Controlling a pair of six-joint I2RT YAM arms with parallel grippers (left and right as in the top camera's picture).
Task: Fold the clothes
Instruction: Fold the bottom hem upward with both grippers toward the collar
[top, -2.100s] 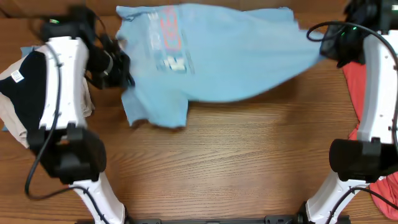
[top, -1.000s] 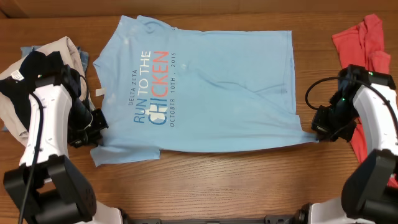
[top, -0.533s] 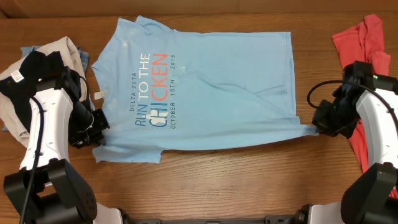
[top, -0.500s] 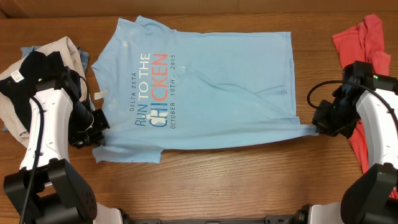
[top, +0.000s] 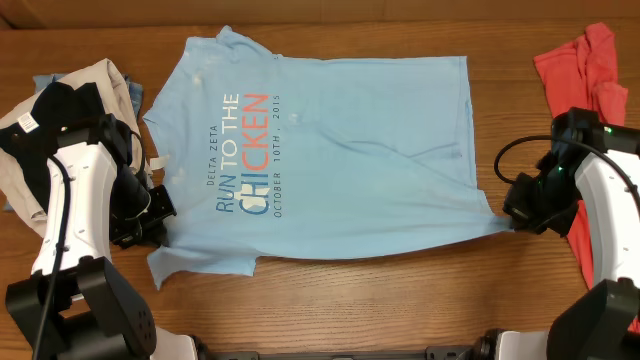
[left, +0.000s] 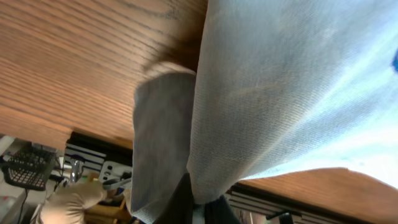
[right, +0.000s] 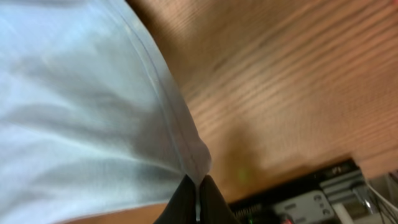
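Note:
The T-shirt's near edge (top: 275, 252) lies short of the chest lettering (top: 244, 156), so next I move that edge over the lettering before my left gripper releases it.
The clothes, a light blue T-shirt (top: 350, 150) with red and white chest lettering, lie spread flat and face up on the wooden table, collar to the left. My left gripper (top: 158, 208) is shut on the shirt's near left edge by the sleeve. The left wrist view shows the blue fabric (left: 280, 93) bunched and pinched in that gripper (left: 198, 208). My right gripper (top: 508, 213) is shut on the near right hem corner. In the right wrist view the hem (right: 180, 134) runs down into that gripper (right: 198, 200), which is closed on it.
A pile of black, beige and denim garments (top: 50, 120) lies at the far left, partly under my left arm. A red garment (top: 580, 80) lies at the right edge behind my right arm. Bare wood (top: 350, 300) runs along the near side.
The shirt, earlier up in the air, now lies flat. Over the last second both grippers drew its near edge a little toward the table's front, stretching it.

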